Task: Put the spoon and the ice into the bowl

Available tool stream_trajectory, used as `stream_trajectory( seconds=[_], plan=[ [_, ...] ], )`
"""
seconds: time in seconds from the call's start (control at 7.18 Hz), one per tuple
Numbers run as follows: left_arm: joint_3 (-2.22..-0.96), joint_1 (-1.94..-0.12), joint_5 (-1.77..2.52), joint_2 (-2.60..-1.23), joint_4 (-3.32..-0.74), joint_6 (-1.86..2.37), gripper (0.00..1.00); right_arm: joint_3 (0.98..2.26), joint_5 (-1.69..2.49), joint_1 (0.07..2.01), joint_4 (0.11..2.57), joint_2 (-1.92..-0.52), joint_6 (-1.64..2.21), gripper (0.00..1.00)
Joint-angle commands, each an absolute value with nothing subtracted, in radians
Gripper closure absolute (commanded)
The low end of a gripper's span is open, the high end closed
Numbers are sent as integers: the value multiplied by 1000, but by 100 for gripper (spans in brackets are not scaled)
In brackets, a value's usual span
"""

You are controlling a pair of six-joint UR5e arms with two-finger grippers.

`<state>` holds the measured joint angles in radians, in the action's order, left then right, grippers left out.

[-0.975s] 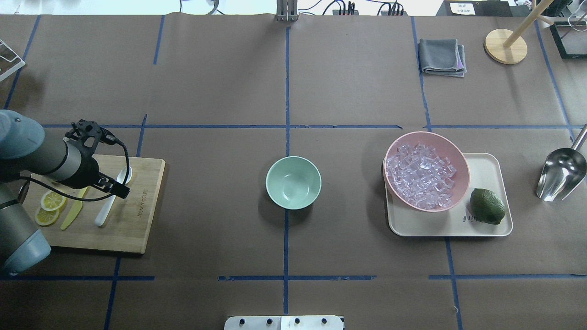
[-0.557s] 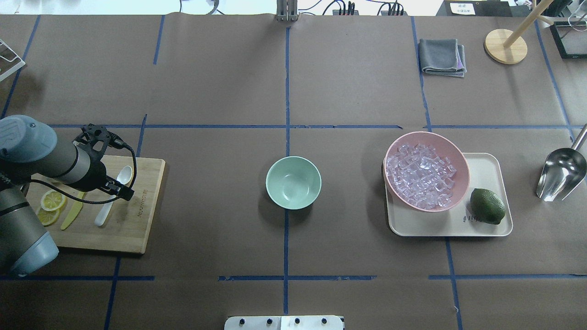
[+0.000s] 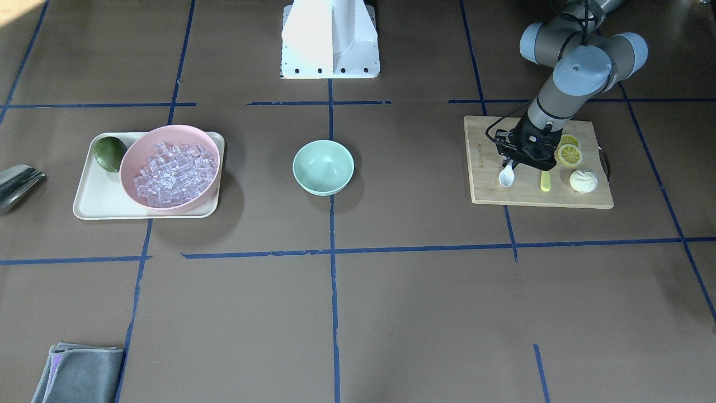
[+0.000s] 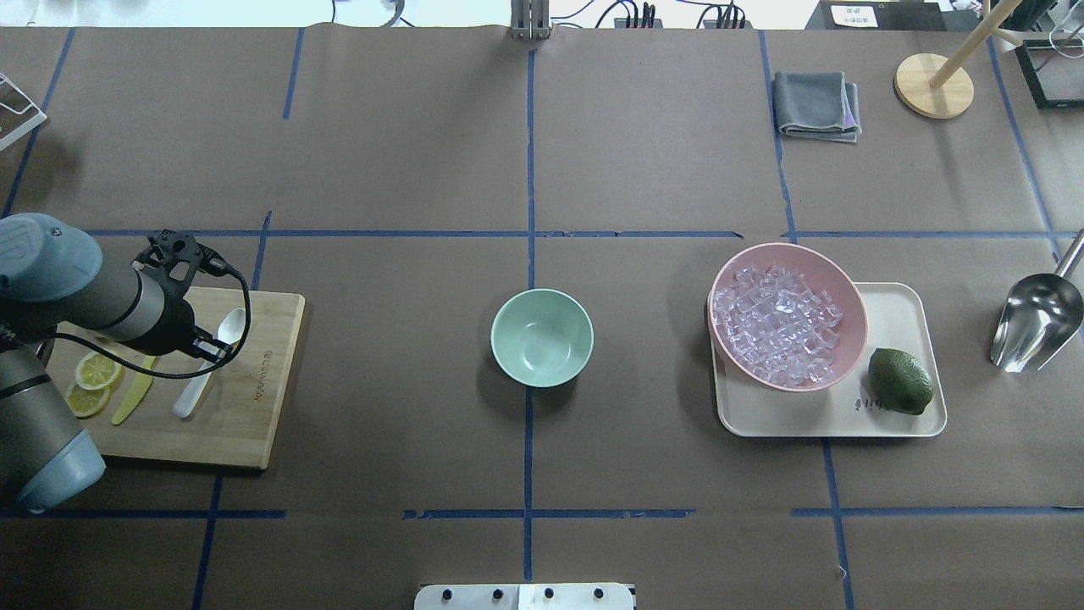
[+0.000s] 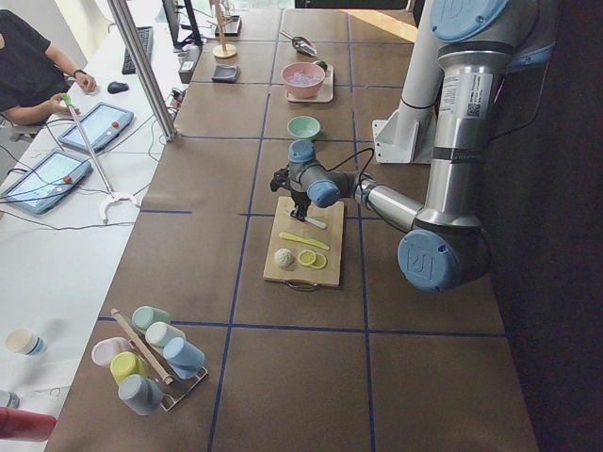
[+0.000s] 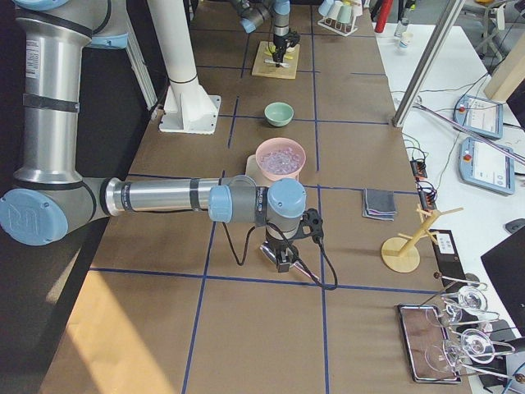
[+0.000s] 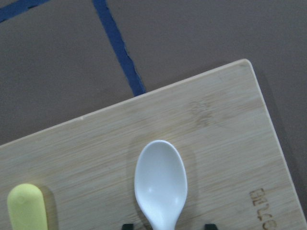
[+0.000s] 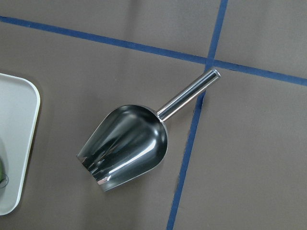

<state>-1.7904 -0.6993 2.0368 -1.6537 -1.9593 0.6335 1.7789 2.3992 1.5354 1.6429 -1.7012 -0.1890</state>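
The spoon's scoop is wide and rounded, so next my left gripper should hold the spoon by its narrow handle just behind the scoop [image 7: 164,223].
The white spoon [image 4: 199,381] lies on the wooden cutting board [image 4: 246,415] at the left, scoop toward the far side. My left gripper [image 4: 216,347] is low over it and closing. In the left wrist view the spoon's [image 7: 160,184] neck sits between the two dark fingertips [image 7: 127,226] at the bottom edge, with gaps on both sides. The mint-green bowl [image 4: 542,337] stands empty at the table's middle. The ice [image 4: 779,326] fills the pink bowl [image 4: 788,247] at the right. My right gripper [image 6: 280,261] shows only in the exterior right view, so I cannot tell its state.
A yellow-green knife [image 4: 131,398] and lemon slices [image 4: 93,373] lie on the board beside the spoon. The pink bowl and an avocado [image 4: 899,381] sit on a cream tray [image 4: 898,313]. A metal scoop [image 4: 1037,322] lies at the far right, also in the right wrist view [image 8: 127,146].
My left wrist has shifted a little to the right over the board and settled over the spoon's neck. The spoon, bowl and ice have not moved.
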Motion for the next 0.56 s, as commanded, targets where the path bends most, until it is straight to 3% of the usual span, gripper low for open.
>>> stream_trajectory(
  seconds=[0.0, 0.42],
  plan=[
    [-1787, -699, 2037, -1652, -1960, 635, 100, 1778, 2399, 1534, 1643, -1701, -190, 0],
    [-1802, -699, 2045, -1660, -1951, 638, 100, 1778, 2399, 1532, 1643, -1701, -190, 0]
  ],
)
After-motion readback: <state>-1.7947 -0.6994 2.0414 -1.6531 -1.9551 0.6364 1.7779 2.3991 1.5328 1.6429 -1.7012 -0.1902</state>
